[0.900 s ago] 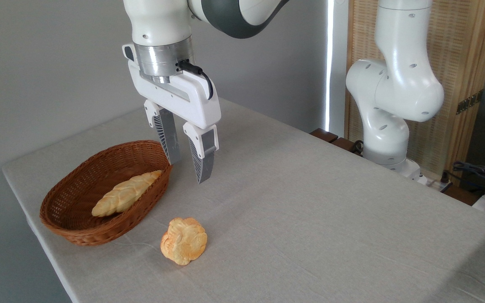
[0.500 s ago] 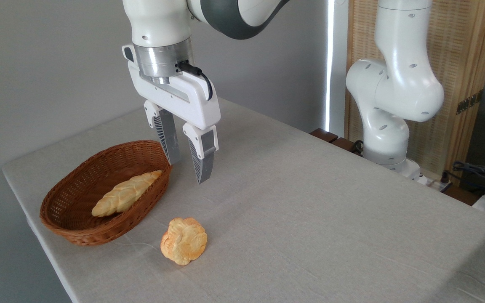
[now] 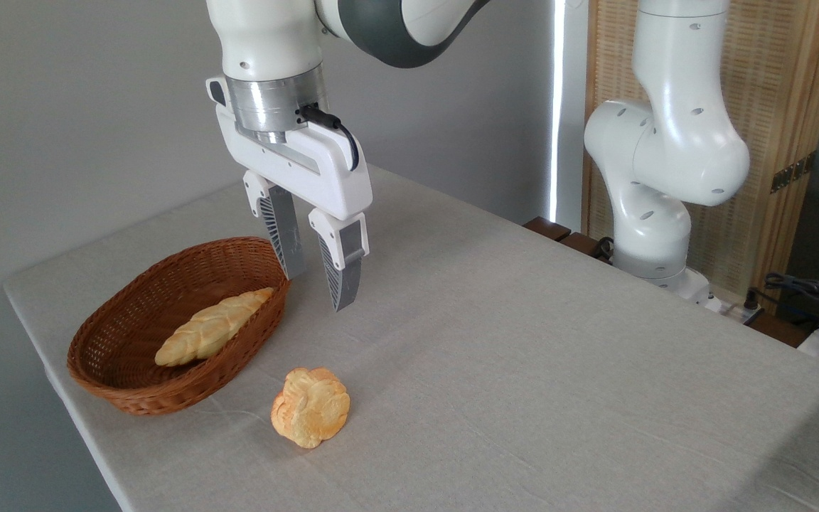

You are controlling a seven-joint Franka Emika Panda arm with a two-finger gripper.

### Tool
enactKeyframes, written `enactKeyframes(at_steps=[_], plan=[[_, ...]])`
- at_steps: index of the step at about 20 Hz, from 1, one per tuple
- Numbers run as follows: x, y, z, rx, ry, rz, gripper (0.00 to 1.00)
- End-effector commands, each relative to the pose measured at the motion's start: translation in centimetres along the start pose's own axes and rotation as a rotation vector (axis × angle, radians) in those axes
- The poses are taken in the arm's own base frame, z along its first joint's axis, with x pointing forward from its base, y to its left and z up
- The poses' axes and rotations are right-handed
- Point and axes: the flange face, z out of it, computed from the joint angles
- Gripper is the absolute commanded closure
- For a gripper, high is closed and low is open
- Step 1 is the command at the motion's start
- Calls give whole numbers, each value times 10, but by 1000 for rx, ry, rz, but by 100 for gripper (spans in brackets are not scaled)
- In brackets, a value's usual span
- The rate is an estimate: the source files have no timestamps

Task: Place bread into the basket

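Observation:
Next, my gripper grabs the small lumpy bun by its rounded sides, to put the bun into the basket [image 3: 132,387].
The bread [image 3: 311,407], a small golden-orange bun with a lumpy top, lies on the cloth-covered table near its front edge. To its left sits the oval brown wicker basket [image 3: 132,387], holding a long pale braided loaf [image 3: 212,326]. My gripper [image 3: 319,290] hangs open above the table, just right of the basket's far end and well above and behind the bun. Nothing is between its fingers.
The arm's white base [image 3: 655,235] stands at the table's far right edge. Cables and dark gear [image 3: 818,302] lie beyond the right corner. A grey wall runs behind the table, and the table's left edge [image 3: 54,370] is close to the basket.
The gripper has stayed almost still. The bun, basket and loaf have not moved.

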Motion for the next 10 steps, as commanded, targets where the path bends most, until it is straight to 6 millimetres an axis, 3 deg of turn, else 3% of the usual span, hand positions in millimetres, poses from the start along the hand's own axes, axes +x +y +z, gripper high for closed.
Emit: enactKeyframes(at_steps=[1, 10], plan=[[-6, -11, -4, 3, 8, -13, 0], [-7, -41, 9, 59, 71, -56, 0]])
